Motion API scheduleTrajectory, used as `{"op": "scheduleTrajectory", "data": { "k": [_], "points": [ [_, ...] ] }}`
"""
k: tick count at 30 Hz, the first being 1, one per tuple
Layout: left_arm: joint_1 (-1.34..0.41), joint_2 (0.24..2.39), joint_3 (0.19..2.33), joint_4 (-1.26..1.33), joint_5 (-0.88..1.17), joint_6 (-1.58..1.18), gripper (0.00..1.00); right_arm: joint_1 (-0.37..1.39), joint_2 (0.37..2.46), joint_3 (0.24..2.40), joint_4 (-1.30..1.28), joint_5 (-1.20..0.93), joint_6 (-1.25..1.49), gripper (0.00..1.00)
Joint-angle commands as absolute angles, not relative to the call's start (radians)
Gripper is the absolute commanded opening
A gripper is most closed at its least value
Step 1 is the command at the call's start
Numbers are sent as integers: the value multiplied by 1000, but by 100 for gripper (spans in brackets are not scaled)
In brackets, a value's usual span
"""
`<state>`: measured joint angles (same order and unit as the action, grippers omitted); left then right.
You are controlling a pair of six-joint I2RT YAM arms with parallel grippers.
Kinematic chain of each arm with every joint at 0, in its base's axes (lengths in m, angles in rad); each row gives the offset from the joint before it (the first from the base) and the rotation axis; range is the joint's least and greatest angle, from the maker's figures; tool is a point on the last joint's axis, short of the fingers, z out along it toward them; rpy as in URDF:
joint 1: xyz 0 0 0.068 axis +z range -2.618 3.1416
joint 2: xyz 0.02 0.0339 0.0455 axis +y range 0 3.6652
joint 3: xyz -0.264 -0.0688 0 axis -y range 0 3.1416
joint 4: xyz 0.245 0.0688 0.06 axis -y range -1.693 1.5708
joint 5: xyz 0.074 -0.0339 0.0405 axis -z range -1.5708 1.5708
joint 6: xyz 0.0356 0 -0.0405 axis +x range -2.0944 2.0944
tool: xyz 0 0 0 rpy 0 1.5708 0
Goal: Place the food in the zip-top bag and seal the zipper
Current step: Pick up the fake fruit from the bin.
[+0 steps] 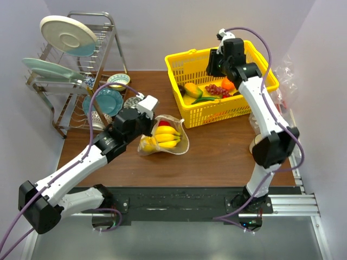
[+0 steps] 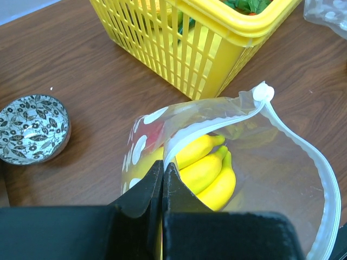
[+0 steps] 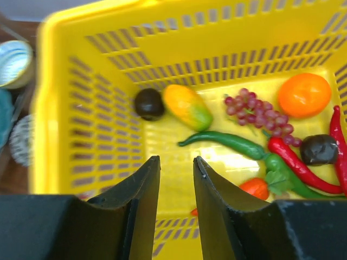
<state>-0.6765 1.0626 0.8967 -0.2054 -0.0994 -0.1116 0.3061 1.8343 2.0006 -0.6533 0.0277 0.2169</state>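
Observation:
The mango (image 1: 193, 91) (image 3: 187, 106) needs its orange end free to go into the zip-top bag's opening, so my right gripper should reach for it and grip its narrow sides.
The zip-top bag (image 1: 182, 142) lies on the table in front of the yellow basket, its mouth held open. A yellow banana bunch (image 2: 209, 170) lies inside it. My left gripper (image 2: 162, 165) is shut on the bag's mouth edge, pinching the whitish zipper (image 2: 295, 149) strip. My right gripper (image 3: 176, 158) hovers open over the inside of the basket (image 3: 81, 81) with nothing between its fingers. Beyond its tips lie the orange-green mango (image 3: 187, 106) and the long green vegetable (image 3: 227, 142).
The basket also holds red grapes (image 3: 260, 114), an orange (image 3: 303, 95), a dark fruit (image 3: 149, 103) and a red chili (image 3: 293, 160). A dish rack (image 1: 76, 70) stands at the back left. A patterned bowl (image 2: 32, 127) sits left of the bag. Crumpled clear plastic (image 1: 282, 81) lies right of the basket.

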Motion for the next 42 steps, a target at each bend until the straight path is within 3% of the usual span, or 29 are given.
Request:
{"op": "scheduleTrajectory", "data": {
  "k": [1, 3, 14, 20, 31, 36, 42],
  "points": [
    [-676, 1058, 891, -127, -95, -110, 0, 258, 1931, 2092, -660, -107, 151, 49],
    [-676, 1055, 887, -115, -88, -110, 0, 255, 1956, 2012, -548, -143, 120, 67],
    [-676, 1025, 854, -51, -64, -107, 0, 255, 2158, 2003, -397, -239, -123, 84],
    [-675, 1012, 841, -22, -64, -120, 0, 255, 2235, 1994, -333, -192, -218, 85],
    [-672, 999, 830, -14, -80, -103, 0, 255, 2419, 2164, -373, -185, -241, 88],
    [-670, 1005, 836, -18, -78, -97, 0, 256, 2467, 2209, -402, -261, -226, 85],
    [-669, 1008, 844, -26, -80, -94, 0, 259, 2453, 2148, -399, -350, -189, 74]
  ]
}}
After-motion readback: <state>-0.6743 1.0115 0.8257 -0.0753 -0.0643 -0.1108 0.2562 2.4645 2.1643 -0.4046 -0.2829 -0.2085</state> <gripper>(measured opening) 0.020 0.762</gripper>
